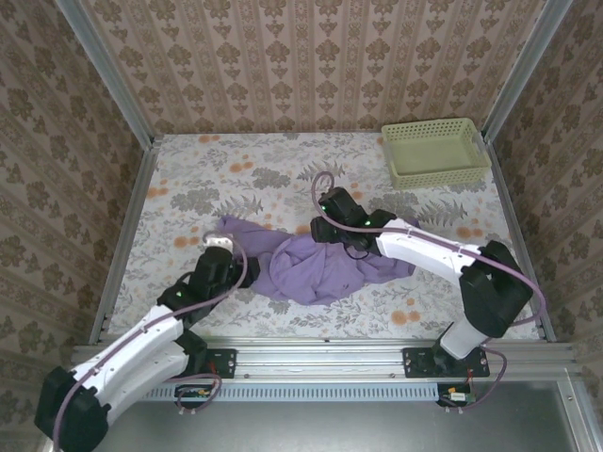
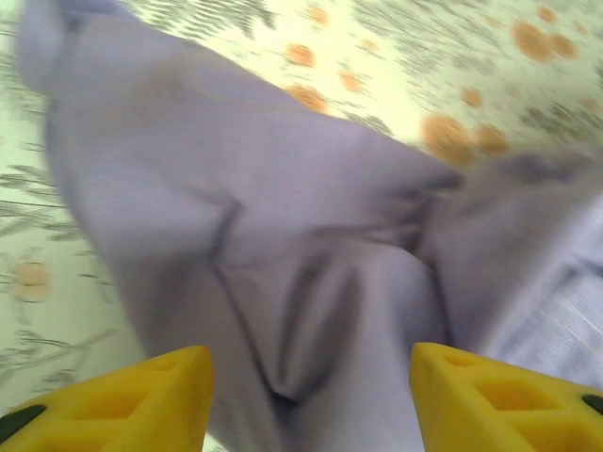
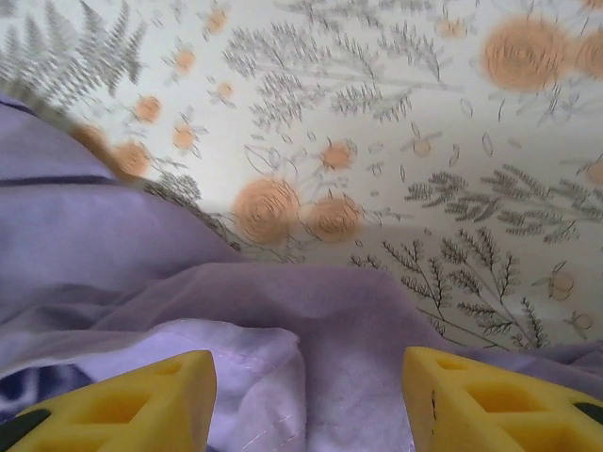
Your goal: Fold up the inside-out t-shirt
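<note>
The right gripper grabs the inside-out t-shirt by its hemmed fold next, to stretch the crumpled t-shirt out for folding.
The inside-out t-shirt is a lavender-purple heap lying crumpled on the floral table, a little in front of its middle. My left gripper stands over the shirt's left end. In the left wrist view its yellow fingers are apart, with wrinkled fabric below and nothing pinched between them. My right gripper hovers over the shirt's upper middle. Its yellow fingertips also stand apart above a hemmed fold of the cloth.
A pale green mesh basket sits at the back right corner. Patterned walls with metal posts close in the table on three sides. A metal rail runs along the near edge.
</note>
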You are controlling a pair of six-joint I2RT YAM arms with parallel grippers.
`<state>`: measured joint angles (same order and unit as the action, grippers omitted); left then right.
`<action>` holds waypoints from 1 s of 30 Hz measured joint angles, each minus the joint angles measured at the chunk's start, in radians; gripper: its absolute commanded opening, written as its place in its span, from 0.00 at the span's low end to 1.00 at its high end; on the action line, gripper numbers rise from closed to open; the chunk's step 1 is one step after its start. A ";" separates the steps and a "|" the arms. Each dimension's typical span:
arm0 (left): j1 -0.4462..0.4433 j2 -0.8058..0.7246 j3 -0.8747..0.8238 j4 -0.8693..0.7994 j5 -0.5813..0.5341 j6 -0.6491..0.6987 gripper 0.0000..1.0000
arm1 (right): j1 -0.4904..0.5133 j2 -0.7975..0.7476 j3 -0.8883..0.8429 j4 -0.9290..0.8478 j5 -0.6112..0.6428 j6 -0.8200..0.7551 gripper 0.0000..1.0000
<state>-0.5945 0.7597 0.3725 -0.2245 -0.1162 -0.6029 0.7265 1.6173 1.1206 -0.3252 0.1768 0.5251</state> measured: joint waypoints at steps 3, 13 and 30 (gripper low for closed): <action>0.051 0.074 0.053 -0.012 0.043 0.002 0.65 | 0.005 0.061 0.001 0.002 -0.017 0.009 0.50; 0.076 0.285 0.211 -0.101 0.050 0.021 0.79 | 0.015 0.102 0.035 -0.015 -0.052 0.002 0.00; 0.379 0.790 0.541 -0.149 0.067 0.019 0.78 | 0.029 -0.757 -0.302 -0.120 0.171 -0.031 0.00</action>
<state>-0.2153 1.5497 0.9134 -0.3733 -0.0494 -0.5842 0.7555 0.8600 0.8185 -0.4454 0.3473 0.4942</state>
